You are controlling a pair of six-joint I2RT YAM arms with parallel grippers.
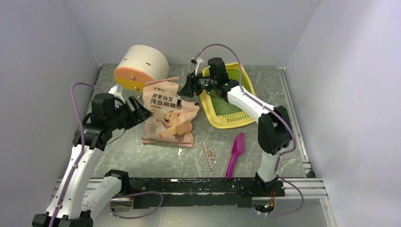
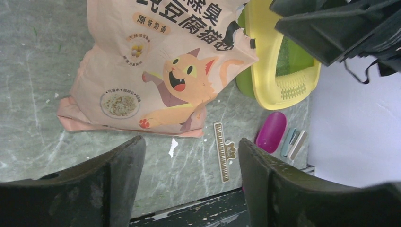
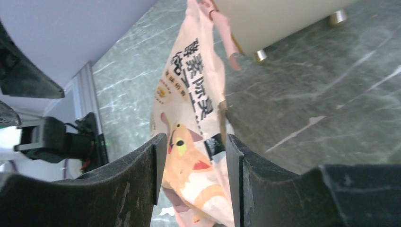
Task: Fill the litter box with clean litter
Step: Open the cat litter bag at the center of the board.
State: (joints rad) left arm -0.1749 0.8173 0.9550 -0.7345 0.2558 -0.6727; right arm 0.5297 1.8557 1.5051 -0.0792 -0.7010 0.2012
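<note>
The right gripper pinches the pink bag's edge nearest the litter box, beside the lettering, next. This sets the bag upright with its folded end free.
The yellow litter box (image 1: pixel 222 124) with its lime-green pan stands at the back right, and its rim (image 2: pixel 265 61) shows in the left wrist view. A speckled pale greenish layer of clean litter (image 1: pixel 225 107) covers part of the pan floor. The pink bag (image 1: pixel 168 118) with a cartoon cat lies left of the box. My right gripper (image 1: pixel 185 90) is at the bag's upper right corner. In the right wrist view the bag (image 3: pixel 194 85) fills the gap of that gripper (image 3: pixel 191 137). My left gripper (image 1: pixel 142 111) is open just left of the bag, with only table inside it (image 2: pixel 191 142).
A small cream cabinet with orange and yellow drawers stands behind the bag. A magenta scoop (image 1: pixel 235 152) and a tan toothed clip (image 1: pixel 207 156) lie near the front edge. Grey walls close in on both sides and at the back.
</note>
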